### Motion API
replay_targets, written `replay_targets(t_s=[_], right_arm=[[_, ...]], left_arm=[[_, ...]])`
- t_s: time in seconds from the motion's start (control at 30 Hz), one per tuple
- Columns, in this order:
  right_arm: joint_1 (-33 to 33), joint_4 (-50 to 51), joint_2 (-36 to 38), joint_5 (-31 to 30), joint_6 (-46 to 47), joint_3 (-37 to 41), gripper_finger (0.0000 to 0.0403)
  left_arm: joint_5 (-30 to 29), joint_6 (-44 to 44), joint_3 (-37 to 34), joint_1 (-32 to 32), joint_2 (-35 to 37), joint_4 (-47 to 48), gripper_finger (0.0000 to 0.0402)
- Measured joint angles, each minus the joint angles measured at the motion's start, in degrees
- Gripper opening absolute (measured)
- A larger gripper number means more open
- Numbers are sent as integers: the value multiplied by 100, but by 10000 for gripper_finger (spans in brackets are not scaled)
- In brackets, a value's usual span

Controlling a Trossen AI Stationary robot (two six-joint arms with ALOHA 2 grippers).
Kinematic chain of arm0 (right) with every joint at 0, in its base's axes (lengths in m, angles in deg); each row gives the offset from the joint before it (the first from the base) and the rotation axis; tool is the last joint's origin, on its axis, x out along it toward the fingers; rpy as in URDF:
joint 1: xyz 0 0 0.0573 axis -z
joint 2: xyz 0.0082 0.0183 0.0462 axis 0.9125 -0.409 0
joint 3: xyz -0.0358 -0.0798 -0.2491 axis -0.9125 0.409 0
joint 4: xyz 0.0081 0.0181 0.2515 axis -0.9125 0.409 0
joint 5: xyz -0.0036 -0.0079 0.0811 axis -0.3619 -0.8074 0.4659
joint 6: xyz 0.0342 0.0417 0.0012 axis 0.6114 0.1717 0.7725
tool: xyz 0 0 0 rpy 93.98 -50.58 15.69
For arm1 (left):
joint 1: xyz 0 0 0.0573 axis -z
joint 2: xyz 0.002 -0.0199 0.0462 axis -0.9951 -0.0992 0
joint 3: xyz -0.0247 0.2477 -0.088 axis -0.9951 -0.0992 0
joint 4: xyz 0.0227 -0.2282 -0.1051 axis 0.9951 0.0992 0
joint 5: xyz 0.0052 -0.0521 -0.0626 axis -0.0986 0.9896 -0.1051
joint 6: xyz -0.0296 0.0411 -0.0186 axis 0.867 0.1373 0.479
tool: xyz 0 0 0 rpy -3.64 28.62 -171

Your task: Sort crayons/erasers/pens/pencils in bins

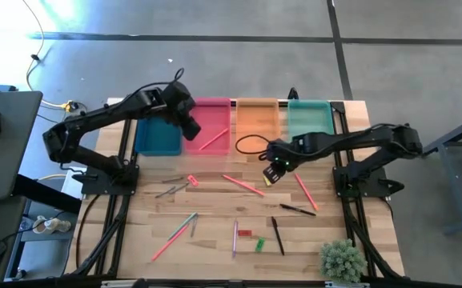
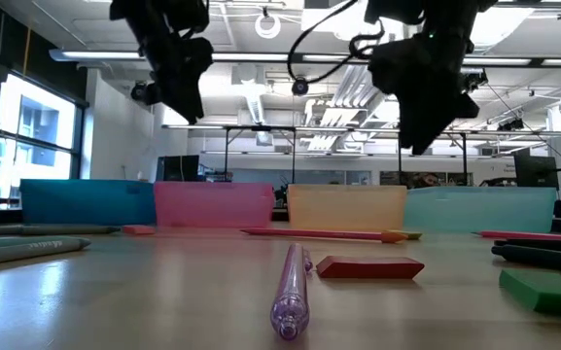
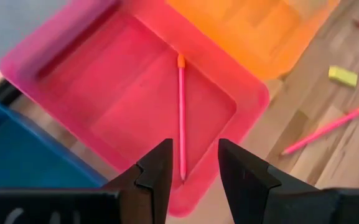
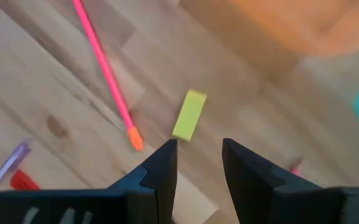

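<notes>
I need to sort erasers into their bin, so I have to grab the yellow eraser by its long sides with my right gripper.
My left gripper is open and empty, held in the air over the pink-red bin. One pink pencil lies flat on that bin's floor, also seen as a pencil from above. My right gripper is open and empty, hovering above the yellow eraser, which lies flat on the table in front of the orange bin. From above, the right gripper is just over that eraser. The teal bin and mint bin flank the row.
Pink pencils and black pens are scattered on the wood. Nearer the front lie a purple pen, a red eraser and a green eraser. A small plant stands at the near right corner.
</notes>
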Motion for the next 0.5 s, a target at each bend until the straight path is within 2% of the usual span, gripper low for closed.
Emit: replay_targets(t_s=[0.23, 0.5], right_arm=[[3, -10, -554, 172, 828, 2, 119], [-75, -195, -1082, 219, 904, 7, 122]], left_arm=[[-2, 0, -118, 50, 21, -7, 115], [-2, 0, -118, 50, 21, -9, 115]])
